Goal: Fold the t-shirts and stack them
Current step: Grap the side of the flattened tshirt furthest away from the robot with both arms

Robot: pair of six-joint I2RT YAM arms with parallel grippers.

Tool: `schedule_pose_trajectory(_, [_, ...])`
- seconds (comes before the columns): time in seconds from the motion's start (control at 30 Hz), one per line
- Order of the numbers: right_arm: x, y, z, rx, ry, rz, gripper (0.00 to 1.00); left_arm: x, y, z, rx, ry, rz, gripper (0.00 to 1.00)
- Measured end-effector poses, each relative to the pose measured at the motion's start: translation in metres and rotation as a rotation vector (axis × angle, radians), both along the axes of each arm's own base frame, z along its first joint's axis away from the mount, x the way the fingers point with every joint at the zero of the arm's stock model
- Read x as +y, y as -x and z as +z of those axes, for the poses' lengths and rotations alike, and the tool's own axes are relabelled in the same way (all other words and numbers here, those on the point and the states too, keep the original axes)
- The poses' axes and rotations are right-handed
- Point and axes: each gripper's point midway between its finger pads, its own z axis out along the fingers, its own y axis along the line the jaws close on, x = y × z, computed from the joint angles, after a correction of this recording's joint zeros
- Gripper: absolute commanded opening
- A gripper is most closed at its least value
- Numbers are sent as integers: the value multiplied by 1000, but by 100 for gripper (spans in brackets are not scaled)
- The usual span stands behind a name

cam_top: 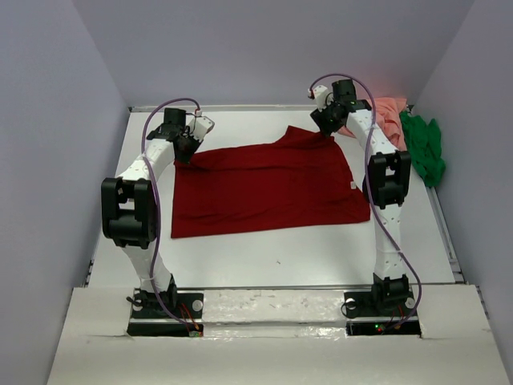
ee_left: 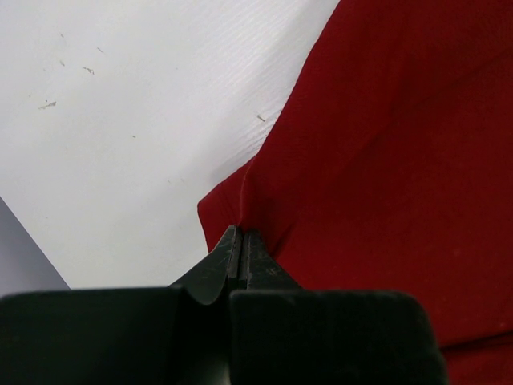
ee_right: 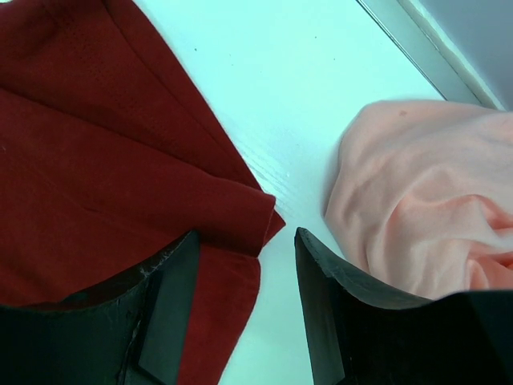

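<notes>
My right gripper lowers and only then closes on the folded corner, since the cloth lies undented below its fingers and it is too early to close.
The dark red t-shirt (cam_top: 264,188) lies spread on the white table, folded once. My left gripper (cam_top: 183,151) is shut on its far left corner (ee_left: 240,200), pinching a fold of cloth. My right gripper (cam_top: 328,128) is open over the shirt's far right corner (ee_right: 256,220); the folded corner lies between the jaws. The salmon pink t-shirt (cam_top: 390,116) lies crumpled at the back right, just right of my right gripper (ee_right: 247,241), and shows in the right wrist view (ee_right: 417,200). The bright green t-shirt (cam_top: 425,148) lies bunched beside it at the right edge.
A raised rim (cam_top: 445,224) runs along the table's right side, and grey walls enclose the back and sides. Both arm bases stand on the near white board (cam_top: 272,309).
</notes>
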Motion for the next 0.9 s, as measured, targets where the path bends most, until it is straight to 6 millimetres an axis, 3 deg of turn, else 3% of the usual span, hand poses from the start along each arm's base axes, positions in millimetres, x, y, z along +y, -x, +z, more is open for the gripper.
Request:
schedule_pose_trajectory(0.17, [4, 0, -2, -1, -3, 13, 53, 0, 1, -1, 5, -1, 0, 0])
schedule_pose_trajectory(0.37, [5, 1, -21, 36, -5, 20, 38, 0, 2, -1, 8, -2, 1, 0])
schedule_pose_trajectory(0.43, [5, 2, -26, 46, -5, 20, 29, 0, 2, -1, 8, -2, 1, 0])
schedule_pose_trajectory(0.5, [5, 4, -28, 53, -2, 22, 12, 0, 2, -1, 8, -2, 1, 0])
schedule_pose_trajectory(0.6, [5, 4, -28, 53, -2, 21, 1, 0, 2, -1, 8, -2, 1, 0])
schedule_pose_trajectory(0.9, [4, 3, -28, 53, 3, 21, 0, 0, 2, -1, 8, -2, 1, 0])
